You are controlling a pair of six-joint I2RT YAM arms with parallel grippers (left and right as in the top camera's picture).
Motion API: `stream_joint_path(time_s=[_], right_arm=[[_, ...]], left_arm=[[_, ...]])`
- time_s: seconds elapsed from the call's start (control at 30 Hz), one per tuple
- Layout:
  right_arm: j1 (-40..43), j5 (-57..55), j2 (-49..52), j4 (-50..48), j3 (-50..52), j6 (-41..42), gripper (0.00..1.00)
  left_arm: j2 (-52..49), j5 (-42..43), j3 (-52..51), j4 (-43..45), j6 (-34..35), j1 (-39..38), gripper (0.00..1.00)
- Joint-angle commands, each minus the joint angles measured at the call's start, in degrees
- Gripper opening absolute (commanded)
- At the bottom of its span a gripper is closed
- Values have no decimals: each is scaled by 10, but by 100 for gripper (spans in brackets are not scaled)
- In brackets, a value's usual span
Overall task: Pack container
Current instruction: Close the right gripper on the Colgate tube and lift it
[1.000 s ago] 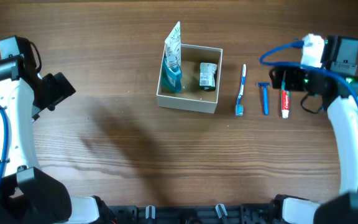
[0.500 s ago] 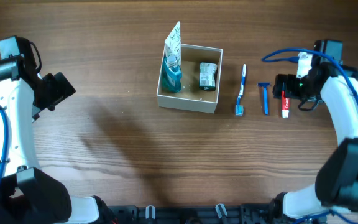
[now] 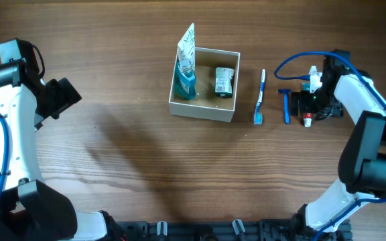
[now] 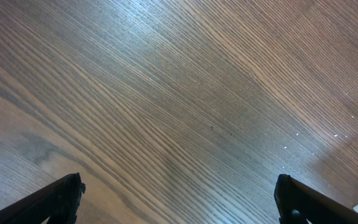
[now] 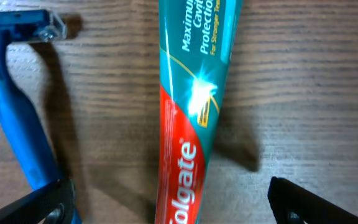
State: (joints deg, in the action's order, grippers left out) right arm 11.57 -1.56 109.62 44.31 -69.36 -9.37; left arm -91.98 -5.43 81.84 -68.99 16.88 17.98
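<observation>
I need to move my right gripper toward the toothpaste's red and teal border before I close it on the toothpaste, because its fingers stop short of the border.
The container (image 3: 200, 110), a white-walled box with a tan inside, stands at the table's middle back. It holds a blue bottle (image 3: 185, 80), an upright white tube (image 3: 189, 39) and a dark green pack (image 3: 224, 80). To its right lie a toothbrush (image 3: 261, 98), a blue razor (image 3: 286, 107) and a red and teal toothpaste tube (image 3: 307, 120). My right gripper (image 3: 308, 100) is open low over the toothpaste, which lies between its fingers in the right wrist view (image 5: 191, 124), with the razor (image 5: 14, 118) at the left. My left gripper (image 3: 60, 98) is open and empty at the far left.
The left wrist view shows only bare wood between the open fingers (image 4: 179, 205). A blue cable (image 3: 293, 60) loops off the right arm above the razor. The toothbrush lies close to the container's right wall.
My right gripper has moved left and down from the table's right side until it covers most of the toothpaste. The left arm has not moved.
</observation>
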Motion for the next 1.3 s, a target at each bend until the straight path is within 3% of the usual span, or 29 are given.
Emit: stream_joint_path(time_s=[0.0, 0.6, 0.7, 0.77, 0.87, 0.9, 1.07, 1.2, 1.27], right_arm=[[1, -10, 20, -13, -7, -12, 100], [22, 1, 53, -44, -7, -12, 99], [22, 35, 57, -47, -7, -19, 94], [22, 46, 57, -47, -7, -26, 84], [22, 46, 57, -48, -7, -24, 47], [22, 46, 57, -48, -7, -25, 42], [22, 27, 57, -48, -9, 5, 27], [22, 24, 57, -36, -26, 12, 7], [22, 25, 57, -20, -48, 21, 4]], left_arm=[[-1, 5, -2, 0, 5, 3, 100], [-1, 5, -2, 0, 5, 3, 100], [-1, 5, -2, 1, 5, 3, 100], [-1, 5, -2, 0, 5, 3, 100], [-1, 5, -2, 0, 5, 3, 100], [-1, 5, -2, 0, 5, 3, 100], [-1, 5, -2, 0, 5, 3, 100], [-1, 5, -2, 0, 5, 3, 100], [-1, 5, -2, 0, 5, 3, 100]])
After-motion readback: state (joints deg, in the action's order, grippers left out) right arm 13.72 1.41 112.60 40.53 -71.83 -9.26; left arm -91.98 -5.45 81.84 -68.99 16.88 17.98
